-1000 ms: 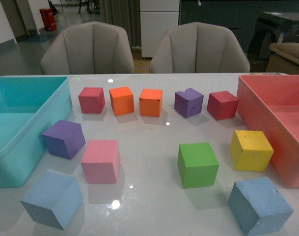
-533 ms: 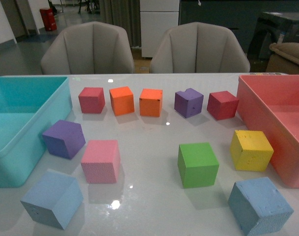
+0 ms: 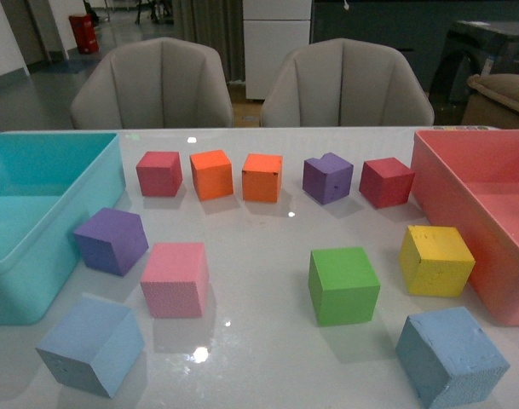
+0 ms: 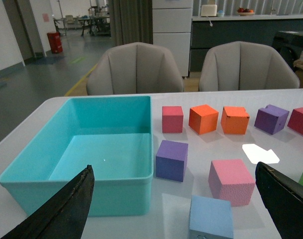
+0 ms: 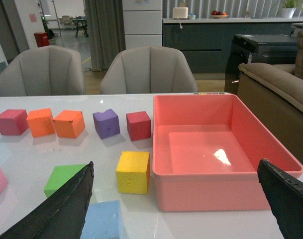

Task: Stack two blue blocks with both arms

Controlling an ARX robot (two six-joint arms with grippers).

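Observation:
The blue block should be picked up next by its opposite sides with my right gripper, to stack the two blue blocks.
Two pale blue foam cubes lie on the white table near its front edge. One blue block (image 3: 90, 344) is at the front left, also in the left wrist view (image 4: 211, 218). The other blue block (image 3: 451, 355) is at the front right, also in the right wrist view (image 5: 102, 220). Neither arm shows in the front view. My left gripper (image 4: 176, 211) is open, its black fingers (image 4: 61, 209) wide apart above and in front of the left block. My right gripper (image 5: 178, 209) is open, its fingers (image 5: 285, 199) wide apart, with the right block at its left side.
A turquoise bin (image 3: 37, 221) stands at the left, a pink-red bin (image 3: 481, 196) at the right. Between them lie purple (image 3: 112, 240), pink (image 3: 175, 279), green (image 3: 343, 285) and yellow (image 3: 435, 260) cubes, and a back row of red, orange and purple cubes. Two chairs stand behind the table.

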